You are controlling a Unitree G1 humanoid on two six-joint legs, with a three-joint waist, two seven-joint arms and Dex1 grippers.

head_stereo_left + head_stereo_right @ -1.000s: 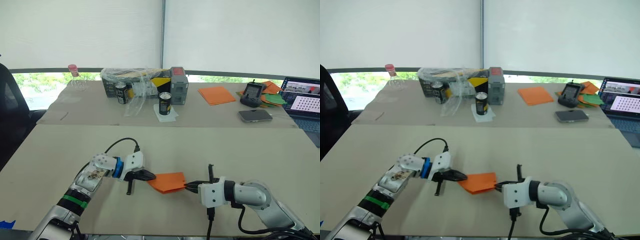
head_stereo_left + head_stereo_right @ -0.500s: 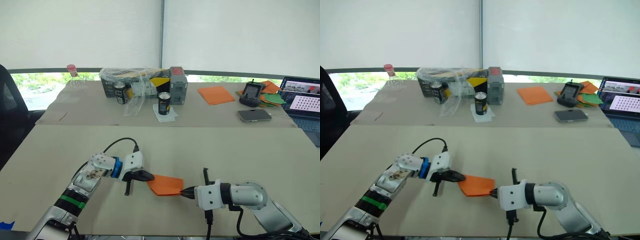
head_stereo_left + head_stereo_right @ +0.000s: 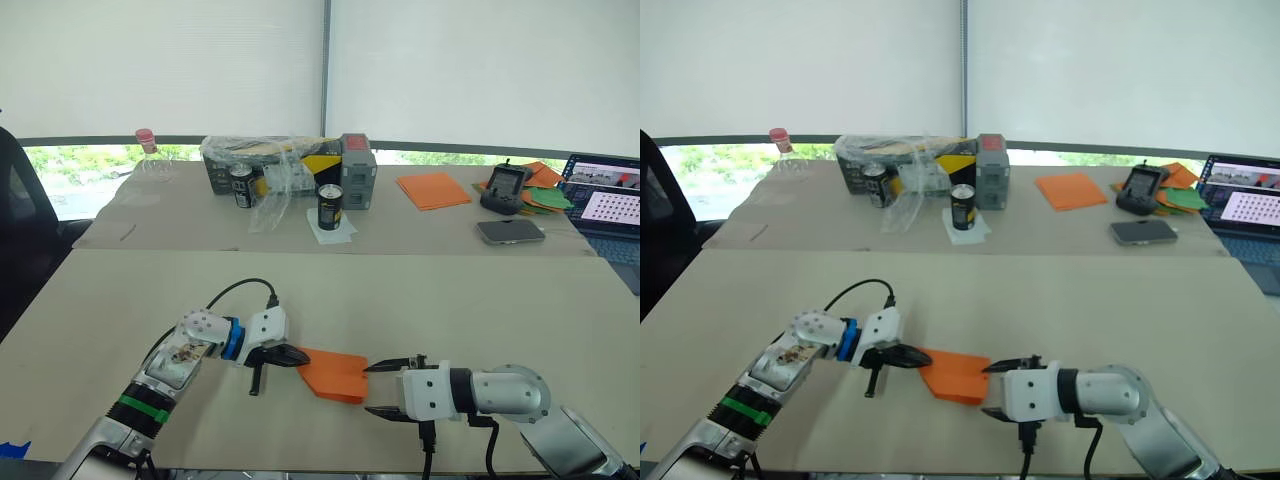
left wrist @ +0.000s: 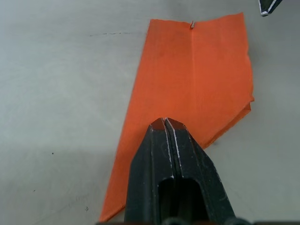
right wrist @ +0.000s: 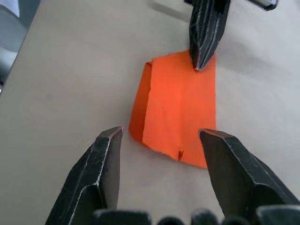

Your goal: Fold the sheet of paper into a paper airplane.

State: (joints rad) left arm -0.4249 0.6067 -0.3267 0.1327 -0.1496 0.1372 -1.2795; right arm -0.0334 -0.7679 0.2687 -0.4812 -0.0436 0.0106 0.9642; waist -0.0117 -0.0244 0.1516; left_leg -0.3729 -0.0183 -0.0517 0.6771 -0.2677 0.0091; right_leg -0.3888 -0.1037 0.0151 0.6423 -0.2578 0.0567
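Note:
My right gripper grabs the orange sheet by its raised folded edge (image 3: 361, 358) (image 5: 144, 131) next, to fold the sheet further into an airplane.
The sheet of paper (image 3: 335, 373) is bright orange, partly folded into a blunt wedge with a centre crease, and lies flat on the near table. My left gripper (image 3: 300, 355) is shut, with its tip resting on the paper's left end; the left wrist view has the paper (image 4: 187, 79) spreading out under the closed fingers (image 4: 159, 154). My right gripper (image 3: 372, 389) stands open just off the paper's right end, touching nothing. From the right wrist, the paper (image 5: 176, 108) lies ahead of the spread fingers (image 5: 105, 164), and the left gripper (image 5: 202, 63) tip sits at its far corner.
The back table holds two cans (image 3: 330, 207), a box under clear plastic (image 3: 285, 170), a bottle (image 3: 149, 150), a stack of orange paper (image 3: 432, 190), a controller (image 3: 505, 188), a phone (image 3: 510, 231), a mixed orange-and-green pile (image 3: 548, 190) and a laptop (image 3: 608, 205).
My right gripper has opened and let go of the paper's right end. That end has dropped to the table. The left gripper has stayed shut at the left end.

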